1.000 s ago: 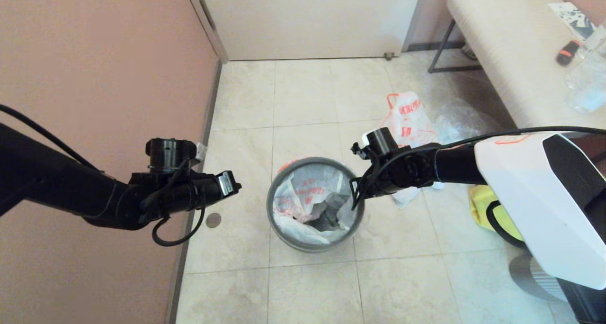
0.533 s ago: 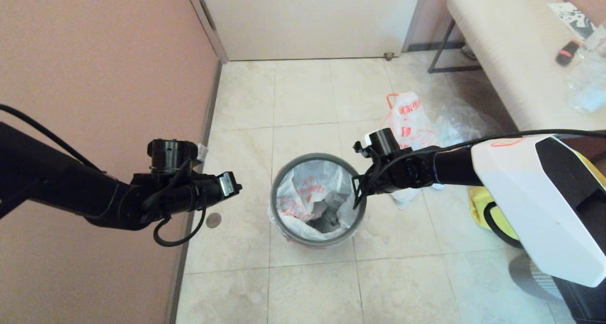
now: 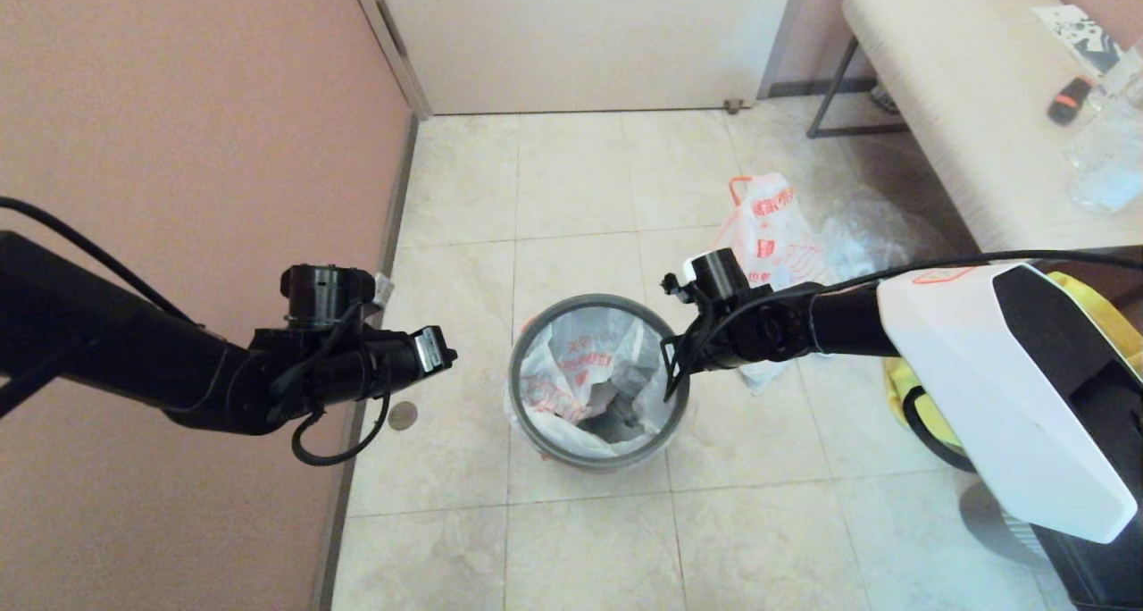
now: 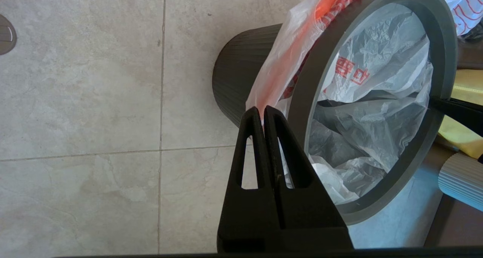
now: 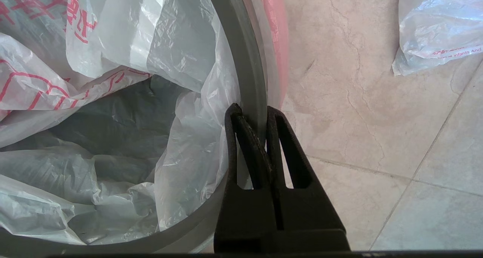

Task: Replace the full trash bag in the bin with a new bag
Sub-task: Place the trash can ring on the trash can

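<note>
The grey ring goes evenly around the bin's rim [image 3: 595,468] and the new bag [image 3: 580,370] is tucked under the ring, so I need to open my right gripper now.
The black bin [image 4: 234,77] stands on the tiled floor, topped by its grey ring [image 3: 536,334]. The new bag [image 3: 580,370] lines it, and its pink band [image 4: 279,73] hangs outside under the ring. My right gripper [image 3: 668,374] is shut on the grey ring [image 5: 245,62] at the bin's right side, one finger inside and one outside. My left gripper [image 3: 442,354] hovers shut and empty, a short way left of the bin. The full trash bag [image 3: 772,227] sits on the floor beyond my right arm.
A pink wall runs close on the left and a door stands at the back. A padded bench [image 3: 946,84] is at the far right. A yellow tote [image 3: 911,388] and a grey ribbed object [image 3: 1000,513] lie right of the bin, a floor drain [image 3: 403,414] to its left.
The grey ring in my right gripper has shifted slightly and looks a bit smaller, with the bag's edge showing more at the bin's left. The left arm has barely moved.
</note>
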